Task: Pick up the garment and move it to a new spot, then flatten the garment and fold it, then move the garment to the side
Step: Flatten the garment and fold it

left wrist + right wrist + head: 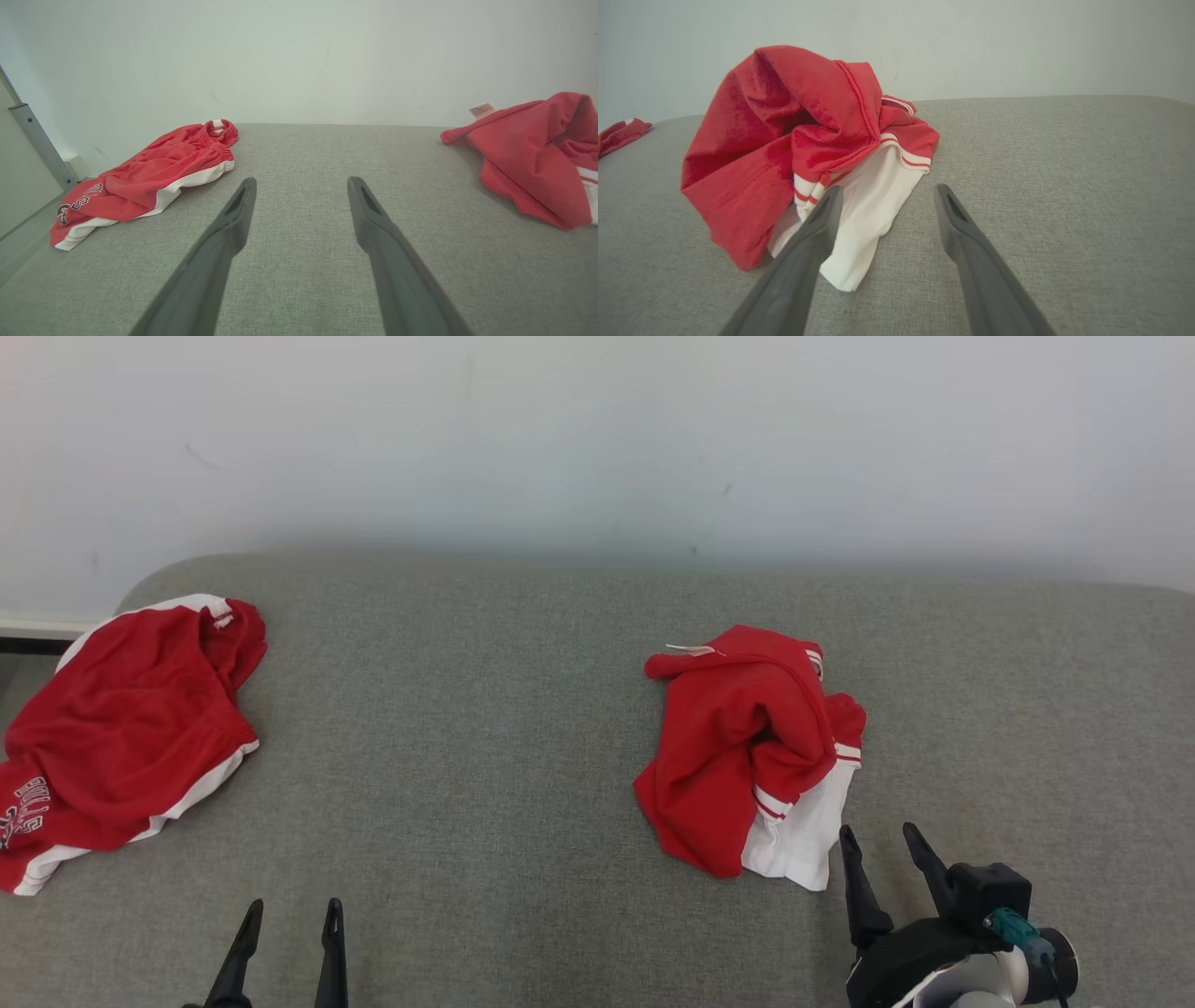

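Observation:
The left gripper pinches the red corner beside the garment's tag next, where a single fold pokes out, since the garment lies bunched in a heap.
A crumpled red garment with white panels and red stripes lies in a heap right of centre on the grey fabric surface. My right gripper stands open just in front of its white lower corner, apart from the cloth. The right wrist view has the garment bunched up ahead and left of the open right gripper. Low at the front left, my left gripper is open and holds nothing. From the left wrist, the open left gripper points across bare surface, with the garment far right.
A second red and white garment with lettering lies spread at the surface's left end, its edge also visible. A pale wall runs behind. A metal post stands beyond the left edge.

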### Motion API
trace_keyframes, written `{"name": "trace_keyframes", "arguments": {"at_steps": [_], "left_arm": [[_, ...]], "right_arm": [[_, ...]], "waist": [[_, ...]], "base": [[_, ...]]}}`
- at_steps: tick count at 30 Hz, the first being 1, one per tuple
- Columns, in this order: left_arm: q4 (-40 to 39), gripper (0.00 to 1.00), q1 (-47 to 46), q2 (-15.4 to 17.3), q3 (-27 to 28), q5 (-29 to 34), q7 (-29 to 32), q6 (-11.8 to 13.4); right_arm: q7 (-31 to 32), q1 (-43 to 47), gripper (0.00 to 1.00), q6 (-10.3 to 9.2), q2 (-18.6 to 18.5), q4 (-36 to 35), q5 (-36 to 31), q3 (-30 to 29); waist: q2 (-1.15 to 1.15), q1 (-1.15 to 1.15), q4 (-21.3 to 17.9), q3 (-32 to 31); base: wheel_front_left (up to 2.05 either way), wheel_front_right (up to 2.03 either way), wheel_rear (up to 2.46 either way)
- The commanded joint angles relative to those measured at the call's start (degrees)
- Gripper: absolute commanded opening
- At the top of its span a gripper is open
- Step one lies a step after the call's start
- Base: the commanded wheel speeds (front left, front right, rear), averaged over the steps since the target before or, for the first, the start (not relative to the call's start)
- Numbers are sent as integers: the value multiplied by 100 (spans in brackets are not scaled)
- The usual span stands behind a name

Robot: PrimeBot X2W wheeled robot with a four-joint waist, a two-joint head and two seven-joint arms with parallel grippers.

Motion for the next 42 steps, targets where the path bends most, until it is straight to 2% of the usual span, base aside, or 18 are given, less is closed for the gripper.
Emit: {"name": "trace_keyframes", "arguments": {"at_steps": [1,13,14,15,18,24,32,38,39,40,41,42], "left_arm": [[0,100,-118,-11,-4,-28,-20,8],[71,100,-381,-21,-91,-72,-20,8],[86,100,-381,-23,-93,-76,-20,8],[96,100,-381,-25,-87,-83,-20,8],[126,100,-320,-30,-47,-87,-20,8],[146,100,-233,-44,24,-107,-20,8],[129,100,-105,-76,31,-143,-20,8],[121,100,-49,-103,35,-146,-20,8],[122,100,-39,-103,44,-152,-20,8],[125,100,-28,-105,50,-155,-20,8],[133,100,-17,-108,56,-156,-20,8],[142,100,-4,-111,62,-161,-20,7]], "right_arm": [[-4,-189,100,-12,-44,201,-55,-10],[-1,-1060,100,-12,5,1906,7,105],[5,-1097,27,-12,14,2043,33,145],[5,-1124,0,-12,23,2108,52,173],[-1,-1136,0,-12,-41,2080,125,191],[-3,-865,0,-12,-320,1562,209,13],[-3,-247,0,-12,-962,720,321,-587],[-3,268,0,-12,-1118,419,397,-1139],[-3,317,18,-12,-1092,390,414,-1188],[-4,338,45,-12,-1067,319,433,-1212],[-3,375,100,-12,-1055,264,427,-1211],[-3,409,100,-12,-1041,168,390,-1193]], "waist": [[0,0,97,165],[0,0,234,443],[0,0,228,432],[0,0,216,422],[0,0,144,359],[0,0,-31,218],[0,0,-274,77],[0,0,-336,19],[0,0,-346,10],[0,0,-354,0],[0,0,-361,-13],[0,0,-372,-24]], "base": [[0,0,0],[0,0,0],[0,0,0],[0,0,0],[0,0,0],[0,0,0],[0,0,0],[0,0,0],[0,0,0],[0,0,0],[0,0,0],[0,0,0]]}}
